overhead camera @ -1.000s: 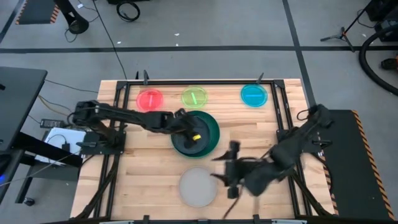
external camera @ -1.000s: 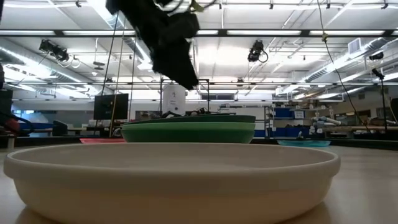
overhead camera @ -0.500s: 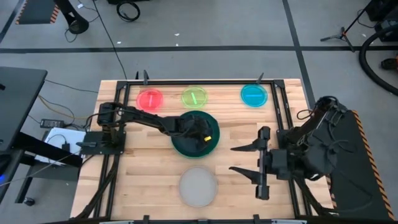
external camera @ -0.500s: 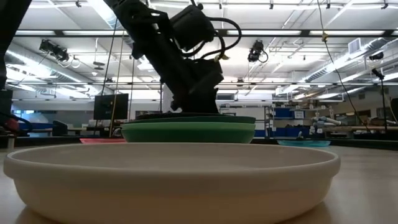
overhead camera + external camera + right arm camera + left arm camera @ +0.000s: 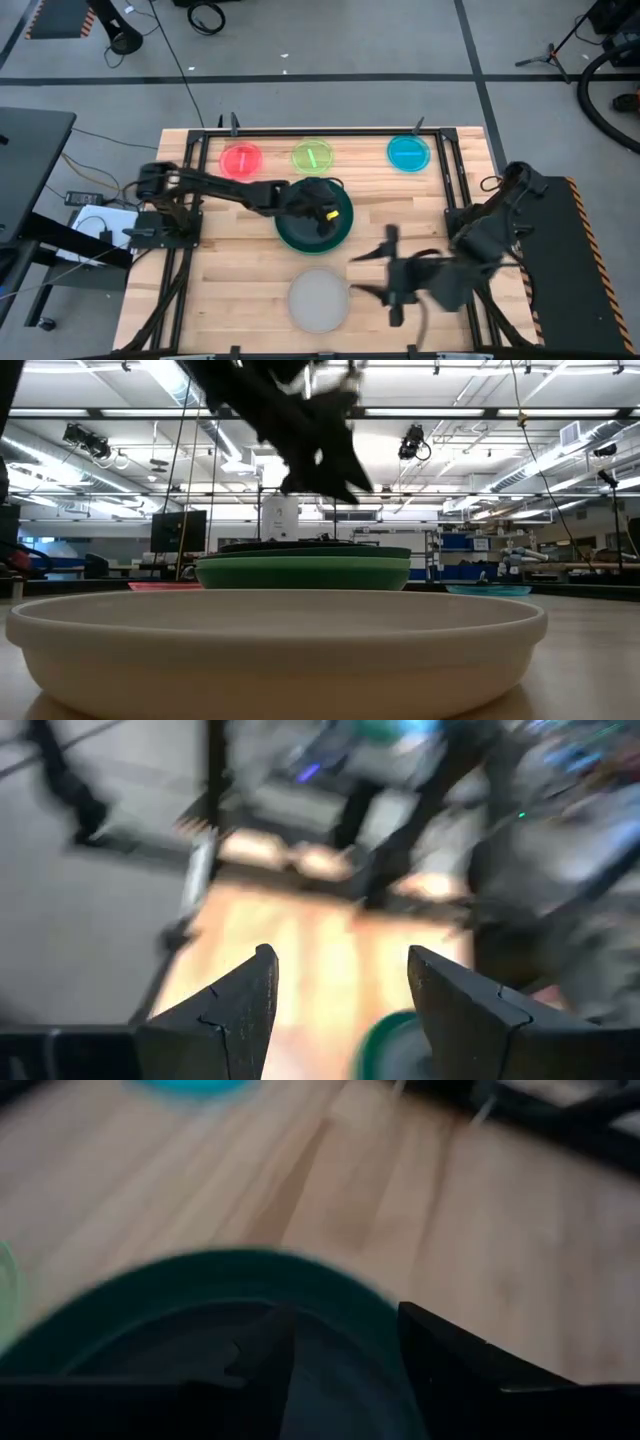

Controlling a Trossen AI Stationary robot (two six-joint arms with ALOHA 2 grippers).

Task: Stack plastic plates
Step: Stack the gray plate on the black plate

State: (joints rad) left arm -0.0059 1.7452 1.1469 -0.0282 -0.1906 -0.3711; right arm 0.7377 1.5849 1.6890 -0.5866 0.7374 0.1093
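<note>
I should pick up the pale grey plate by its rim [image 5: 318, 332] with my right gripper next, so that it can add the plate to the stack of green and black plates.
A stack of large green plates [image 5: 340, 222] with a black plate [image 5: 305, 228] on top sits at mid-table, also seen in the low view as the green plates [image 5: 303, 572]. My left gripper [image 5: 322, 208] hovers open just above the stack [image 5: 340, 1345], raised clear of it [image 5: 320, 455]. The pale grey plate [image 5: 318, 300] lies flat near the near edge [image 5: 280, 645]. My right gripper [image 5: 355, 272] is open [image 5: 340, 985], to the right of the grey plate. The small red [image 5: 241, 159], yellow-green [image 5: 312, 155] and blue [image 5: 408, 152] plates lie along the far edge.
A dark metal frame [image 5: 445, 170] borders the wooden table top. Bare wood lies left of the stack and between the stack and the grey plate. The room beyond the table shows shelves and ceiling lights.
My left gripper dipped down onto the stack's black top plate, then rose clear of it again. My right gripper swung back toward the table's right edge with its fingers spread, then came back toward the grey plate. The plates stayed where they were.
</note>
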